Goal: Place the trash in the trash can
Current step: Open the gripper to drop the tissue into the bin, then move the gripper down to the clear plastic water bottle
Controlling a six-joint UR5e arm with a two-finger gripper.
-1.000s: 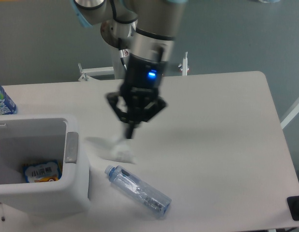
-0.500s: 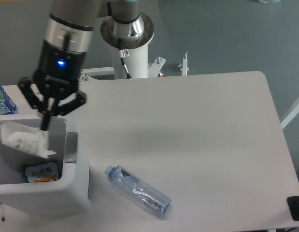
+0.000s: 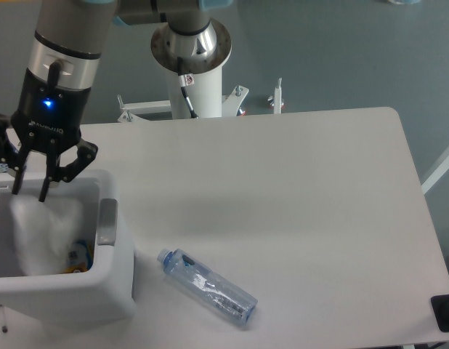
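Note:
My gripper should next grab the clear water bottle by its crinkled plastic body (image 3: 208, 286), to put it in the trash can.
The white trash can (image 3: 101, 291) stands at the table's front left, with a grey pad (image 3: 106, 222) on its right rim. The crumpled white wrapper (image 3: 39, 233) shows as a blurred white mass inside the can, below my fingertips and apart from them. My gripper (image 3: 30, 191) hangs over the can's back left part, open, with nothing between its fingers. The clear crinkled water bottle (image 3: 208, 286) with a pale blue cap lies on its side on the table, right of the can.
A colourful packet (image 3: 78, 256) peeks out at the bottom of the can. The arm's white pedestal (image 3: 192, 58) rises behind the table. A black object (image 3: 444, 313) sits at the front right corner.
My gripper carried the wrapper left from the table to above the can, then opened. The wrapper has dropped from the fingers into the can. The bottle has not moved.

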